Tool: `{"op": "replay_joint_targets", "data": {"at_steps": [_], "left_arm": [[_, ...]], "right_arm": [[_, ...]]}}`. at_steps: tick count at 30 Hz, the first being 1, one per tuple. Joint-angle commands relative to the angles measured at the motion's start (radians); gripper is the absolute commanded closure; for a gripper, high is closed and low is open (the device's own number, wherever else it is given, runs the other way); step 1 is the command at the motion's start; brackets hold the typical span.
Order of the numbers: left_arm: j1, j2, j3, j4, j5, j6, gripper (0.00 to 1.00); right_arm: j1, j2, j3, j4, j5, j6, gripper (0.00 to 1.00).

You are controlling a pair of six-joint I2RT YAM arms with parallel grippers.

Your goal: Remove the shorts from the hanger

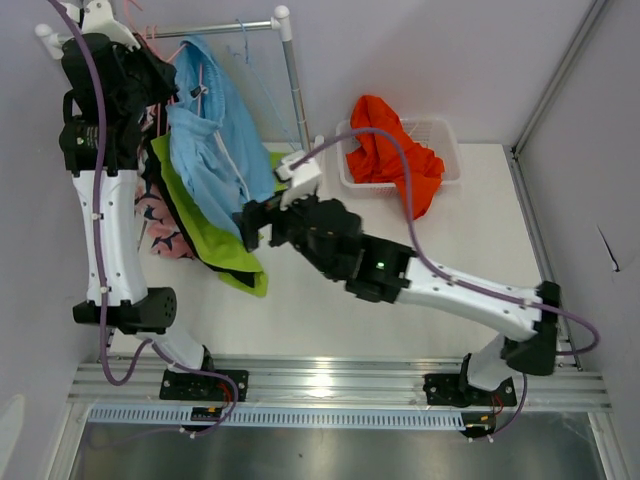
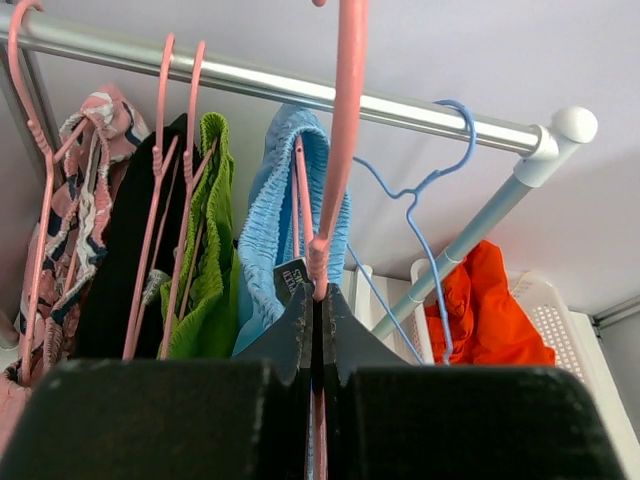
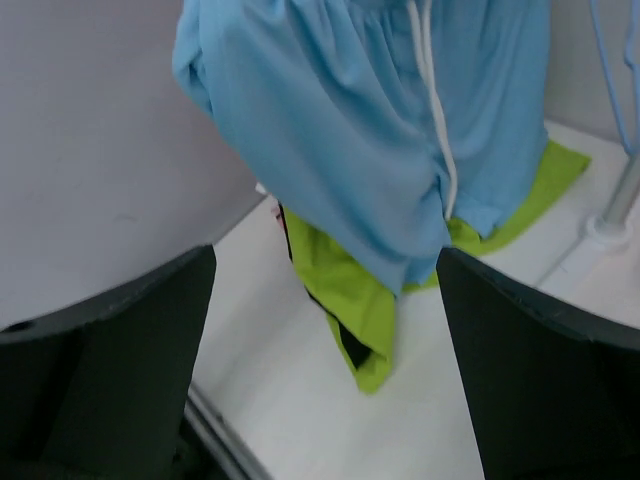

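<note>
The light blue shorts (image 1: 215, 140) need to come off the pink hanger, so my right gripper will grab them next by their loose near side and pull them off.
Light blue shorts (image 1: 215, 140) hang on the rack, over lime green shorts with black trim (image 1: 215, 245), black shorts (image 2: 135, 250) and pink patterned shorts (image 1: 160, 232). Orange shorts (image 1: 395, 150) lie in the white basket (image 1: 445, 135). My left gripper (image 2: 320, 295) is shut on the neck of a pink hanger (image 2: 345, 120), right in front of the light blue shorts (image 2: 285, 200). It sits high by the rack in the top view (image 1: 158, 80). My right gripper (image 1: 248, 228) is open and empty just short of the light blue shorts' lower hem (image 3: 350, 130), with lime green cloth (image 3: 360, 300) below.
The metal rail (image 2: 250, 85) rests on a white post (image 1: 292, 80) at its right end. An empty blue wire hanger (image 2: 430, 190) hangs near that end. Other pink hangers (image 2: 160, 150) carry the remaining shorts. A grey wall stands close on the left.
</note>
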Motion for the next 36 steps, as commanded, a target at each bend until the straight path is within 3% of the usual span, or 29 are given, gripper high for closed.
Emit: {"op": "replay_joint_targets", "data": {"at_steps": [1, 6, 13, 15, 16, 18, 19, 26, 29, 36], "left_arm": [[-0.002, -0.041, -0.021, 0.060, 0.025, -0.023, 1.00], [-0.002, -0.093, -0.084, 0.077, 0.049, -0.036, 1.00], [-0.002, -0.162, -0.133, 0.054, 0.074, -0.049, 1.00], [-0.002, -0.202, -0.165, 0.066, 0.077, -0.048, 1.00], [-0.004, -0.210, -0.173, 0.069, 0.079, -0.046, 1.00], [-0.002, -0.213, -0.170, 0.063, 0.086, -0.042, 1.00], [-0.001, -0.215, -0.164, 0.058, 0.088, -0.040, 1.00], [0.019, -0.189, -0.118, 0.057, 0.085, -0.039, 1.00], [0.024, -0.153, -0.067, 0.043, 0.076, -0.034, 1.00], [0.025, -0.087, 0.029, 0.029, 0.049, -0.026, 1.00]], "right_arm": [[0.020, 0.164, 0.188, 0.024, 0.003, -0.059, 0.01], [0.049, 0.399, 0.435, 0.006, -0.004, -0.050, 0.01], [0.054, 0.560, 0.564, 0.171, 0.093, -0.120, 0.03], [0.045, 0.597, 0.581, 0.190, 0.109, -0.143, 0.21], [0.040, 0.604, 0.582, 0.189, 0.124, -0.142, 0.54], [0.037, 0.597, 0.553, 0.172, 0.134, -0.130, 0.96], [0.040, 0.585, 0.483, 0.155, 0.141, -0.102, 1.00], [0.166, 0.336, -0.108, 0.245, 0.236, 0.062, 1.00], [0.244, 0.261, -0.243, 0.221, 0.302, 0.157, 1.00], [0.310, 0.221, -0.277, 0.142, 0.397, 0.213, 1.00]]}}
